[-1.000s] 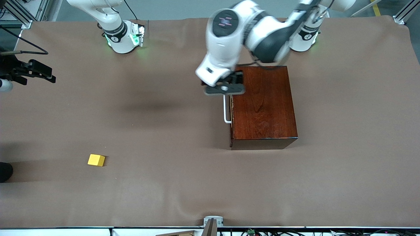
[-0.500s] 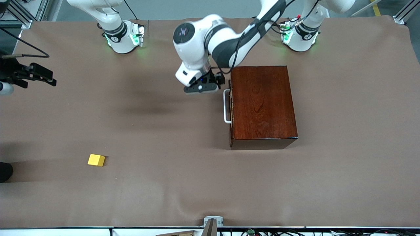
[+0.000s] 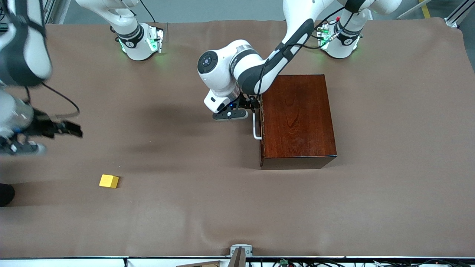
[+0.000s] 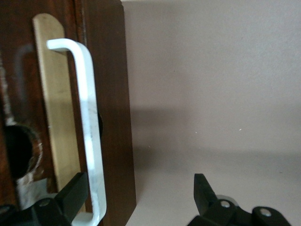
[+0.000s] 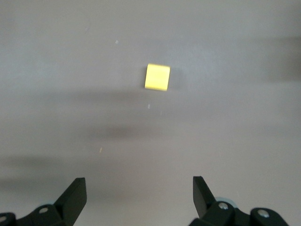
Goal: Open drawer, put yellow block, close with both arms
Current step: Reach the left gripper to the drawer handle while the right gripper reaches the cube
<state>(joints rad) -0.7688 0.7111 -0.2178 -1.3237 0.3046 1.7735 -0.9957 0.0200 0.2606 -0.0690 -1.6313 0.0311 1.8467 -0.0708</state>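
My right gripper takes hold of the yellow block (image 3: 108, 181) by its opposite sides next, to put the block into the drawer (image 3: 261, 122).
The dark reddish-brown wooden box (image 3: 297, 115) stands near the left arm's end of the table, its drawer (image 3: 261, 122) shut. The white bar handle (image 3: 255, 128) faces the right arm's end. My left gripper (image 3: 248, 107) is open at the handle (image 4: 89, 132). One finger (image 4: 70, 197) is beside the bar on the drawer-front side and the other finger (image 4: 202, 193) is off over the cloth. The yellow block (image 3: 108, 181) lies on the cloth near the right arm's end. My right gripper (image 3: 74, 130) is open and empty above the cloth, with the block (image 5: 157, 76) ahead of its fingers (image 5: 75, 193).
A brown cloth (image 3: 185, 207) covers the whole table. A small grey mount (image 3: 240, 253) sits at the table edge nearest the front camera. A dark object (image 3: 5, 193) pokes in at the right arm's end.
The left gripper came down from beside the box's top corner to the handle. The right arm swung in over the table toward the yellow block. Box and block have not moved.
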